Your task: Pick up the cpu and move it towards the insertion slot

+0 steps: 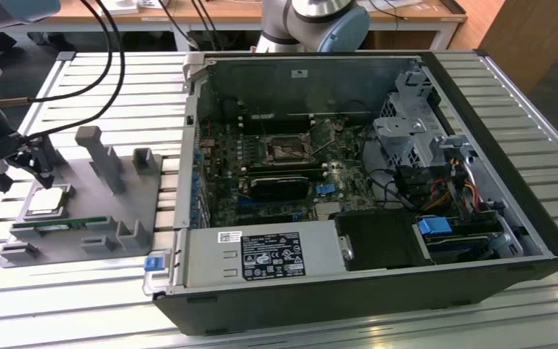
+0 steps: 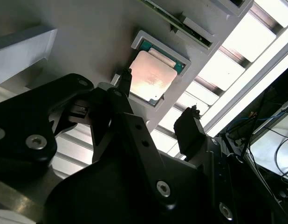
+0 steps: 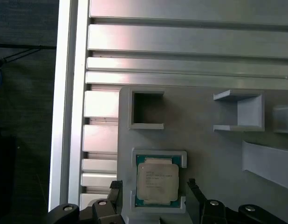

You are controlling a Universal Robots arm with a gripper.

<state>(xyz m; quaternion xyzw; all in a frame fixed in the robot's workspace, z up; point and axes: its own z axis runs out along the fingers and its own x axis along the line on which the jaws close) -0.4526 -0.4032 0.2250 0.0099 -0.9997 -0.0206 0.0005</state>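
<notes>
My gripper grabs the cpu's exposed side edges next, in the gaps between the holder's raised sides, which wrap around the cpu's corners.
The cpu (image 1: 49,201) is a flat square chip with a silver top. It lies in a square pocket by the left edge of a grey holder plate (image 1: 139,196), at the exterior view's left. In both wrist views the cpu (image 2: 152,77) (image 3: 156,181) sits in its pocket, framed by a thin green edge. My gripper (image 1: 35,169) (image 2: 158,100) (image 3: 153,185) hangs just above it, open, one black finger (image 3: 115,187) on each side and nothing held. The insertion slot (image 1: 287,150) is a silvery square socket on the motherboard inside the open computer case.
A green memory stick (image 1: 61,224) lies on the plate beside the cpu, and grey posts (image 1: 99,156) stand up from it. The case wall (image 1: 194,145) rises between plate and socket. A black card (image 1: 279,186) sits below the socket. Cables (image 1: 104,65) hang over the slatted table (image 1: 114,80).
</notes>
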